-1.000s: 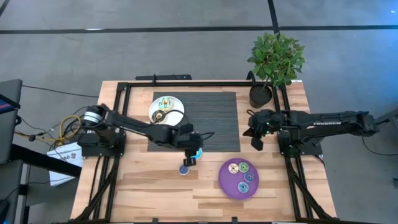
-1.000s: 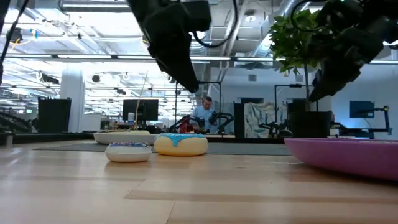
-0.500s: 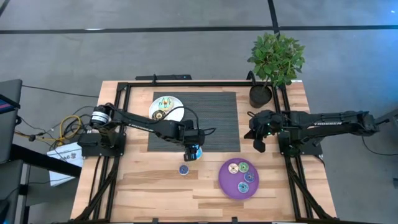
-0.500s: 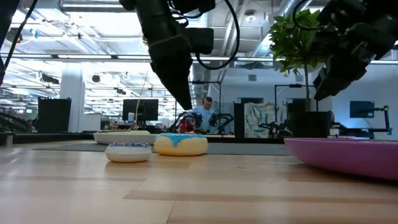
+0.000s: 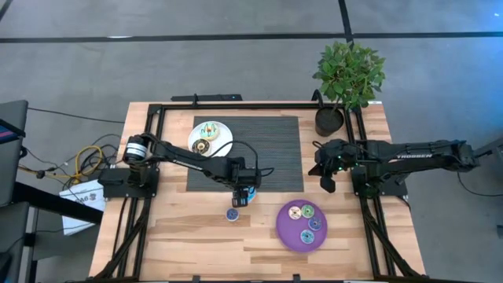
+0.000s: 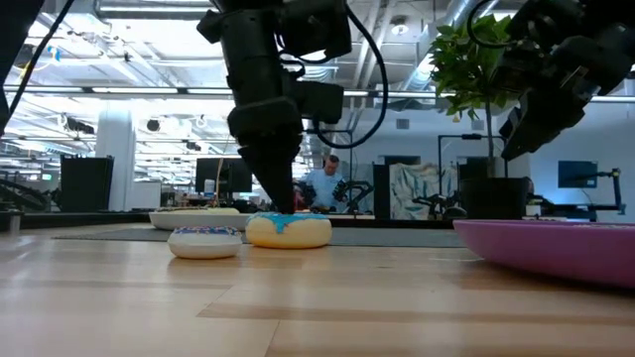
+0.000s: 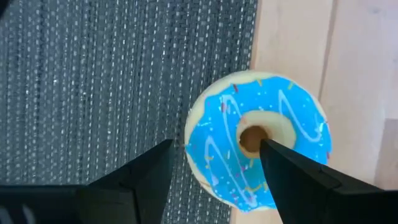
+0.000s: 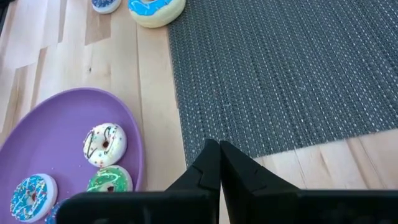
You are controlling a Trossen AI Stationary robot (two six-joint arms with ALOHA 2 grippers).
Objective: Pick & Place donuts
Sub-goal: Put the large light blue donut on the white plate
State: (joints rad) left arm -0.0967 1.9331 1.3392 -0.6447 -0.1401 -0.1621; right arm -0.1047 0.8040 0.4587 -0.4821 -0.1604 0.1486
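My left gripper's fingers stop above the blue donut's ring (image 7: 211, 140) and hole (image 7: 252, 138), so closing now would miss the donut. The fingers go lower, before they close.
A blue-iced donut (image 5: 250, 194) lies flat across the near edge of the grey mat, also seen in the low view (image 6: 289, 230) and the left wrist view (image 7: 217, 143). My left gripper (image 5: 245, 196) is open and points down over it (image 7: 216, 148). One finger (image 7: 286, 174) is at the hole and the other (image 7: 143, 177) is outside the rim, over the mat. A small donut with dark blue sprinkled icing (image 5: 233, 214) lies on the wood nearby. My right gripper (image 5: 324, 185) is shut and hovers at the mat's right edge (image 8: 217, 155). My left gripper comes at the blue-iced donut from above, its fingertips down at the donut's top (image 6: 281, 210). One finger is at the hole (image 7: 252, 138) and one beyond the rim on the mat side. I cannot tell whether they touch it. The donut lies flat, half on mat, half on wood.
A purple plate (image 5: 283, 229) near the table's near edge holds several donuts. A white plate (image 5: 224, 130) at the mat's far left corner holds two. A potted plant (image 5: 346, 79) stands at the far right corner. Black frame rails run along both sides.
My left gripper has come down from well above the table onto the blue-iced donut and has tipped from slanting to nearly upright. The donuts have stayed where they were.
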